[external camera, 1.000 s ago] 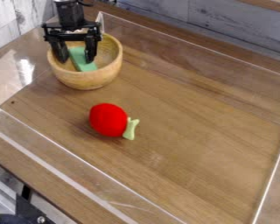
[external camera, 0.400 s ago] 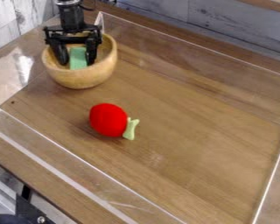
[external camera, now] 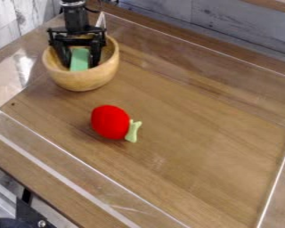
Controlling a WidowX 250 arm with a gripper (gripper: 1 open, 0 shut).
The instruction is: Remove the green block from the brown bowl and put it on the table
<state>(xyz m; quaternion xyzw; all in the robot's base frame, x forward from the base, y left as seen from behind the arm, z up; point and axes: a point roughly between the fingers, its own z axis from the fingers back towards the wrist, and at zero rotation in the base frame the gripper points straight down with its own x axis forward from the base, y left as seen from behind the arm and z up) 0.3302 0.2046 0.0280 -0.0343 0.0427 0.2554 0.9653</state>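
Note:
My gripper will next grab the green block by its upper end (external camera: 79,52) to lift it out of the brown bowl (external camera: 83,73).
The brown bowl (external camera: 83,73) sits at the table's (external camera: 192,134) far left corner. Inside it the green block (external camera: 81,59) leans upright against the bowl's inner wall. My gripper (external camera: 78,54) reaches down into the bowl from above, open, with one black finger on each side of the block. Whether the fingers (external camera: 57,50) touch the block I cannot tell.
A red ball (external camera: 109,121) with a pale green stub (external camera: 133,132) lies near the table's middle. Clear plastic walls (external camera: 61,183) run along the table's edges, close behind and left of the bowl.
The bowl has slid a little to the left, with the block still in it. The gripper has stayed open over the block, shifting slightly.

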